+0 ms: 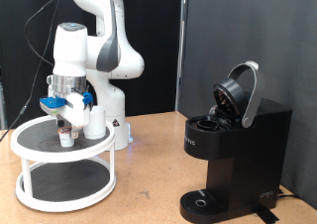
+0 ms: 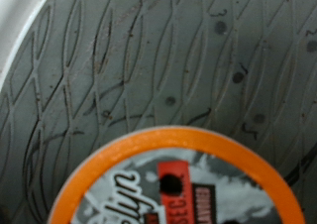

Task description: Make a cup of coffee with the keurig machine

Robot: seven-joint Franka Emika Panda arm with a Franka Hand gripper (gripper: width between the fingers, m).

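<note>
My gripper should close, because its fingers reach down beside the pod (image 1: 66, 137) (image 2: 178, 189) on the top shelf. Closing now would hold the pod.
The keurig machine (image 1: 238, 145) stands at the exterior view's right, black, with its rounded lid (image 1: 243, 90) hinged up and open. The white cup (image 1: 95, 122) stands on the top shelf of a white two-tier round stand (image 1: 61, 169) at the left. A small pale pod (image 1: 66, 137) stands on the same shelf beside the cup. My gripper (image 1: 65, 123) hangs just above the pod, fingers apart and holding nothing. In the wrist view the pod's orange-rimmed printed lid (image 2: 168, 184) fills the lower part, on the dark patterned mat (image 2: 178, 56); the fingers do not show there.
The stand's white rim (image 2: 20, 31) shows at the wrist view's corner. The machine's round drip tray (image 1: 203, 199) holds nothing. Brown tabletop (image 1: 149, 174) lies between stand and machine. The robot's base (image 1: 114, 120) is right behind the stand.
</note>
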